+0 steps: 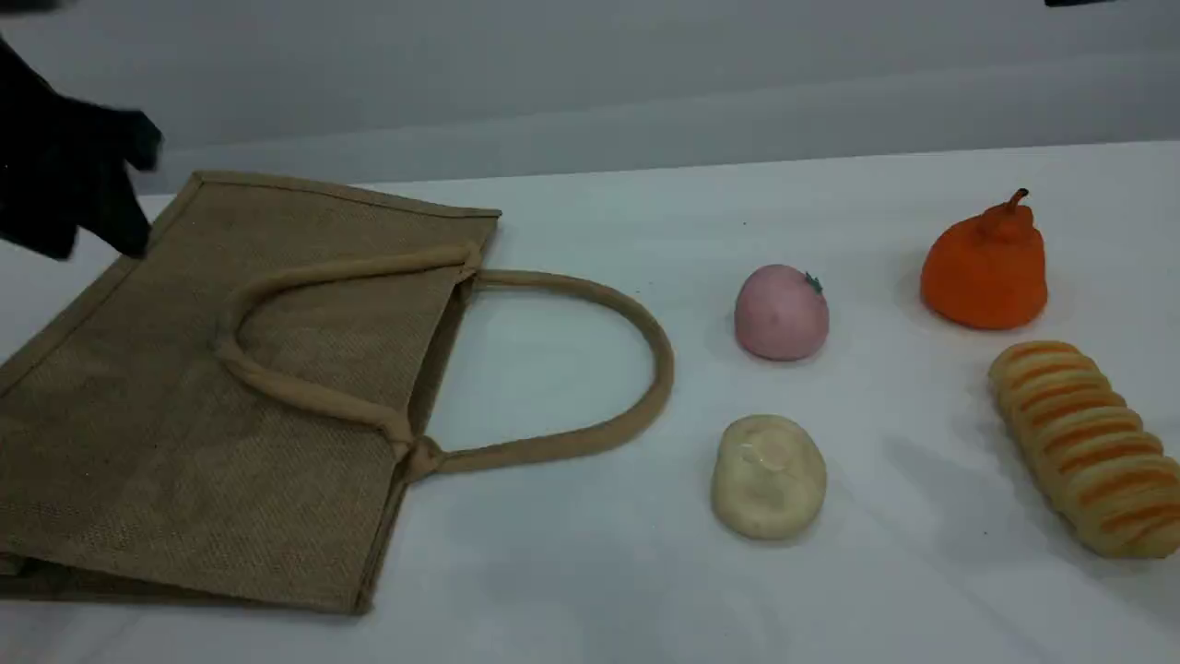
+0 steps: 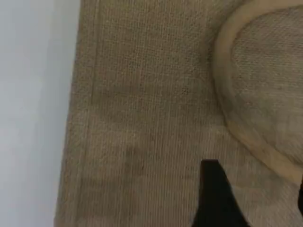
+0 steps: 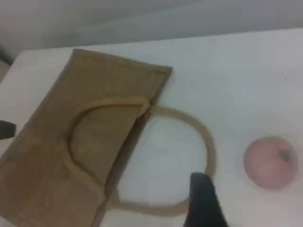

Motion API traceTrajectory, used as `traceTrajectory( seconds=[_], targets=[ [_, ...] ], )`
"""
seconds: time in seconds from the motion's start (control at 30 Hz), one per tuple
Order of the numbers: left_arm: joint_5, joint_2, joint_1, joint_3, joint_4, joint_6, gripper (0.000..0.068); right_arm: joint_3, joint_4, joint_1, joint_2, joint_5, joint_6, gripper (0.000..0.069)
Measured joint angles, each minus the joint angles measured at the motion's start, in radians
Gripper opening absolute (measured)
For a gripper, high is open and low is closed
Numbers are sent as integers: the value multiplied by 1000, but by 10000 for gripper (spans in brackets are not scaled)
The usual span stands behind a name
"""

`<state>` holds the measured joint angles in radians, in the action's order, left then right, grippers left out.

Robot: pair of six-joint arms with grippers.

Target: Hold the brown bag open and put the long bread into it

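Note:
I will grab the brown bag with my left gripper next by its handle folded back over the weave (image 1: 228, 321), to lift the mouth's upper side (image 1: 429, 356) and hold the bag open.
The brown bag (image 1: 230, 397) lies flat on the left of the table, its mouth facing right. One loop handle (image 1: 350, 267) is folded back onto the bag and the other handle (image 1: 659, 360) lies on the table. My left gripper (image 1: 129, 189) hovers over the bag's left part. In the left wrist view its dark fingertips (image 2: 213, 194) stand wide apart over the weave (image 2: 142, 118), with nothing between them. The long bread (image 1: 1088, 447) lies at the far right, untouched. One black fingertip (image 3: 203, 203) of my right gripper shows above the outer handle (image 3: 208, 146).
A pink round fruit (image 1: 781, 312), a cream-white round lump (image 1: 768, 475) and an orange pear-shaped fruit (image 1: 986, 267) sit between the bag and the bread. The white table's far edge runs along a grey wall.

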<state>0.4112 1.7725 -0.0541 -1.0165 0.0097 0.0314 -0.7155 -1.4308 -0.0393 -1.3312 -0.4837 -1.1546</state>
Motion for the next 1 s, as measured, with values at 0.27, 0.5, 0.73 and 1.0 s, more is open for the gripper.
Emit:
traceTrajectory(
  seconds=[0.27,0.5,0.73,1.0],
  targets=[
    [-6,129,0,-94,49,55,372,0,-3,0,0,-2,-1,396],
    [-9,226,0,-145,47,55,372,0,-6,0,0,13,-6,396],
    [-39,301,0,-155,42,56,372,0,-6,0,0,14,-7,396],
    [-100,364,-2,-160,40,99,372,0,-10,0,0,14,-8,396]
  ],
)
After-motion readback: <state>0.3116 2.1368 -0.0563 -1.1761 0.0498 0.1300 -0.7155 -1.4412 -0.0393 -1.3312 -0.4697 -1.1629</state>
